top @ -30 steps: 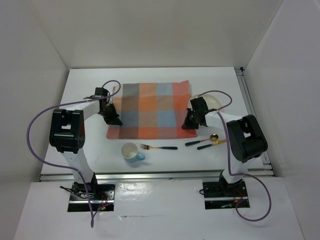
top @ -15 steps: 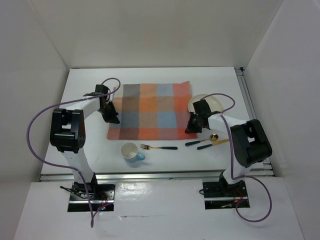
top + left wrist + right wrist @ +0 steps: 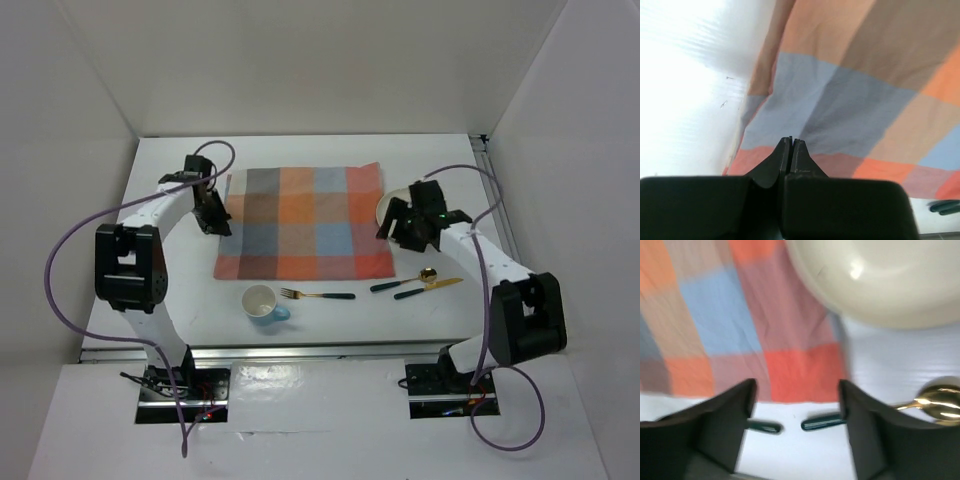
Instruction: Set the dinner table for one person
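The right gripper grabs the cream plate by its rim [image 3: 380, 207] [image 3: 829, 301] next, which leaves the plate's flat base free to settle on the checked mat.
The dinner table [image 3: 300, 150] is the white tabletop. On it lies a checked orange, blue and grey mat [image 3: 300, 222]. My left gripper [image 3: 216, 218] hovers over the mat's left edge, shut on nothing; in the left wrist view its tips [image 3: 792, 141] meet above the mat [image 3: 850, 90]. My right gripper [image 3: 397, 228] stands open at the mat's right edge, in front of a cream plate [image 3: 418, 200]. In the right wrist view, the right gripper [image 3: 797, 400] is empty, above the mat's red corner [image 3: 800, 370], with the plate [image 3: 880, 280] beyond.
A blue cup [image 3: 262, 302] and a dark-handled fork [image 3: 318, 295] lie in front of the mat. A gold spoon [image 3: 427, 273] and a gold knife [image 3: 428, 288] lie to the right. Metal rails [image 3: 505, 230] run along the right edge.
My right gripper has opened and drawn back to the right, toward the plate. My left gripper, still shut, has moved farther back along the mat's left edge.
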Controlling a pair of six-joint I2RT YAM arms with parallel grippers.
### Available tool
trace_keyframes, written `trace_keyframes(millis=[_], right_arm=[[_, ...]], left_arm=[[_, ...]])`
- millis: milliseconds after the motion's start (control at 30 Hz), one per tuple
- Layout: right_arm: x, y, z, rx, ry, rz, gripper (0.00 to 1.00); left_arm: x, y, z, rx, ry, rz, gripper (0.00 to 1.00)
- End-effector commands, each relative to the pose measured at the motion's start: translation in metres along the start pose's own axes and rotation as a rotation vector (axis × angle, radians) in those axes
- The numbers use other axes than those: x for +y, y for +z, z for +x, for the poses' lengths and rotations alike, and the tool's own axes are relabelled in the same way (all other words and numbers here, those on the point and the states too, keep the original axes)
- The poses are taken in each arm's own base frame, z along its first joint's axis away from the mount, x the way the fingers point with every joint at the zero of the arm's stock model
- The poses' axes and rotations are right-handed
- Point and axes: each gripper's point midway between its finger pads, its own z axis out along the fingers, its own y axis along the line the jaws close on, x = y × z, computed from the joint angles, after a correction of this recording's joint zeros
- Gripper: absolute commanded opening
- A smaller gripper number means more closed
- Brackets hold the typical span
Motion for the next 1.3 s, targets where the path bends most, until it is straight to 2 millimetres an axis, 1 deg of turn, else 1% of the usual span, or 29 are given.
trace_keyframes(millis=[0, 33, 67, 167, 200, 267, 300, 333, 400, 467, 500, 567, 633, 700, 733, 767, 833, 867, 900, 933, 967, 1000, 1033, 1067, 1100, 1133, 1167, 1233, 1267], right_arm=[[-0.044, -0.029, -0.053, -0.155, 0.117, 0.109, 0.84], [-0.053, -0.03, -0.058, -0.167, 0.152, 0.125, 0.87], [-0.072, -0.033, -0.068, -0.194, 0.208, 0.164, 0.88], [-0.106, -0.028, -0.08, -0.206, 0.314, 0.222, 0.9], [-0.113, -0.027, -0.084, -0.21, 0.346, 0.235, 0.9], [-0.123, -0.014, -0.087, -0.187, 0.392, 0.211, 0.9], [-0.135, -0.011, -0.089, -0.183, 0.424, 0.213, 0.9], [-0.14, 0.001, -0.09, -0.167, 0.438, 0.209, 0.86], [-0.148, 0.01, -0.093, -0.155, 0.46, 0.198, 0.8], [-0.148, 0.025, -0.093, -0.141, 0.471, 0.174, 0.74], [-0.145, 0.029, -0.093, -0.137, 0.47, 0.154, 0.74], [-0.152, 0.038, -0.092, -0.131, 0.492, 0.162, 0.67], [-0.149, 0.041, -0.093, -0.128, 0.491, 0.141, 0.63], [-0.152, 0.048, -0.09, -0.117, 0.494, 0.146, 0.54], [-0.154, 0.047, -0.095, -0.133, 0.501, 0.157, 0.41], [-0.156, 0.047, -0.093, -0.129, 0.503, 0.171, 0.32], [-0.162, 0.037, -0.099, -0.159, 0.511, 0.221, 0.13], [-0.163, 0.031, -0.104, -0.184, 0.508, 0.232, 0.0], [-0.164, 0.015, -0.113, -0.238, 0.501, 0.257, 0.0], [-0.164, 0.006, -0.12, -0.273, 0.496, 0.263, 0.0], [-0.163, -0.004, -0.124, -0.3, 0.493, 0.27, 0.0], [-0.155, -0.025, -0.137, -0.367, 0.483, 0.252, 0.0], [-0.149, -0.037, -0.148, -0.419, 0.473, 0.228, 0.0], [-0.138, -0.044, -0.152, -0.445, 0.438, 0.204, 0.0], [-0.124, -0.06, -0.163, -0.505, 0.401, 0.166, 0.0], [-0.112, -0.064, -0.165, -0.506, 0.373, 0.13, 0.0], [-0.088, -0.068, -0.173, -0.513, 0.336, 0.075, 0.0], [-0.054, -0.059, -0.167, -0.445, 0.274, 0.0, 0.0], [-0.017, -0.057, -0.166, -0.418, 0.215, -0.065, 0.0]], left_arm=[[-0.017, -0.06, -0.034, -0.161, 0.028, 0.046, 0.0], [-0.02, -0.066, -0.034, -0.171, 0.039, 0.062, 0.0], [-0.024, -0.083, -0.038, -0.204, 0.042, 0.081, 0.01], [-0.033, -0.106, -0.04, -0.247, 0.065, 0.134, 0.3], [-0.034, -0.12, -0.042, -0.282, 0.084, 0.151, 0.43], [-0.039, -0.132, -0.037, -0.296, 0.108, 0.171, 0.66], [-0.038, -0.138, -0.038, -0.315, 0.108, 0.172, 0.72], [-0.038, -0.149, -0.037, -0.335, 0.122, 0.18, 0.73], [-0.035, -0.155, -0.034, -0.347, 0.12, 0.174, 0.73], [-0.031, -0.164, -0.031, -0.368, 0.129, 0.171, 0.73], [-0.03, -0.168, -0.032, -0.382, 0.127, 0.165, 0.73], [-0.03, -0.172, -0.031, -0.391, 0.128, 0.17, 0.73], [-0.03, -0.172, -0.031, -0.391, 0.128, 0.17, 0.73], [-0.03, -0.172, -0.031, -0.391, 0.128, 0.17, 0.73], [-0.03, -0.172, -0.031, -0.391, 0.128, 0.17, 0.73], [-0.03, -0.168, -0.032, -0.383, 0.127, 0.166, 0.72], [-0.03, -0.168, -0.032, -0.383, 0.127, 0.166, 0.72], [-0.03, -0.165, -0.029, -0.371, 0.128, 0.169, 0.72], [-0.03, -0.165, -0.029, -0.371, 0.128, 0.169, 0.72], [-0.031, -0.166, -0.028, -0.366, 0.13, 0.177, 0.72], [-0.031, -0.166, -0.028, -0.366, 0.13, 0.177, 0.72], [-0.033, -0.166, -0.026, -0.36, 0.133, 0.189, 0.72], [-0.033, -0.166, -0.026, -0.359, 0.122, 0.191, 0.72], [-0.035, -0.166, -0.025, -0.352, 0.125, 0.203, 0.72], [-0.04, -0.167, -0.025, -0.35, 0.121, 0.224, 0.72], [-0.041, -0.17, -0.027, -0.357, 0.113, 0.23, 0.71], [-0.044, -0.171, -0.027, -0.359, 0.116, 0.245, 0.71], [-0.046, -0.174, -0.029, -0.366, 0.108, 0.251, 0.71], [-0.048, -0.181, -0.031, -0.384, 0.111, 0.262, 0.71]])
